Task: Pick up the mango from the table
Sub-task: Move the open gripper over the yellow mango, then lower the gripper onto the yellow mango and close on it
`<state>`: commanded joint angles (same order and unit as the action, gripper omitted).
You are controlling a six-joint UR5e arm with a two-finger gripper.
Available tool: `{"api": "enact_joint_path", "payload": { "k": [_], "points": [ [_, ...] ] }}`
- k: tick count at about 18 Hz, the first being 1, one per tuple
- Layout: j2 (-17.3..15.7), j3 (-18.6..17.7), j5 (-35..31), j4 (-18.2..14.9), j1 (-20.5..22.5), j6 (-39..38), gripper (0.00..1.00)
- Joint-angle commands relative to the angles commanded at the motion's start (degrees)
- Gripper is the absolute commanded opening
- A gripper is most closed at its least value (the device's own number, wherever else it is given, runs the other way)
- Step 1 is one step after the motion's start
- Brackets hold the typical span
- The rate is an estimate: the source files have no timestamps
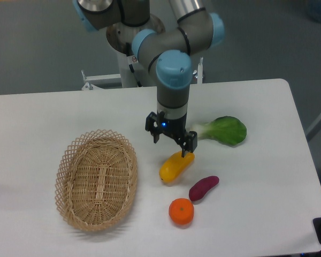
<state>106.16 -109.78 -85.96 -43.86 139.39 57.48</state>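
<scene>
The mango should be picked up from the table. My gripper should next grab it by its end by the green vegetable.
The mango (pixel 174 166) is a yellow oval fruit, orange at its lower left end, lying on the white table (pixel 43 118) right of centre. My gripper (pixel 172 142) hangs open just above the mango's upper right end, one finger to the left of it and the other over its tip. It holds nothing.
A wicker basket (pixel 97 179) lies at the left. A purple sweet potato (pixel 203 188) and a round orange fruit (pixel 181 211) lie just below right of the mango. A green leafy vegetable (pixel 223 130) lies to the right of the gripper.
</scene>
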Motion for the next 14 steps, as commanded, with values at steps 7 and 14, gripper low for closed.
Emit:
{"api": "enact_joint_path", "payload": {
  "k": [7,14],
  "points": [
    [3.26,0.88,-0.17,0.00,0.44,8.77,1.00],
    [4.31,0.44,-1.58,0.00,0.61,9.76,1.00]
  ]
}}
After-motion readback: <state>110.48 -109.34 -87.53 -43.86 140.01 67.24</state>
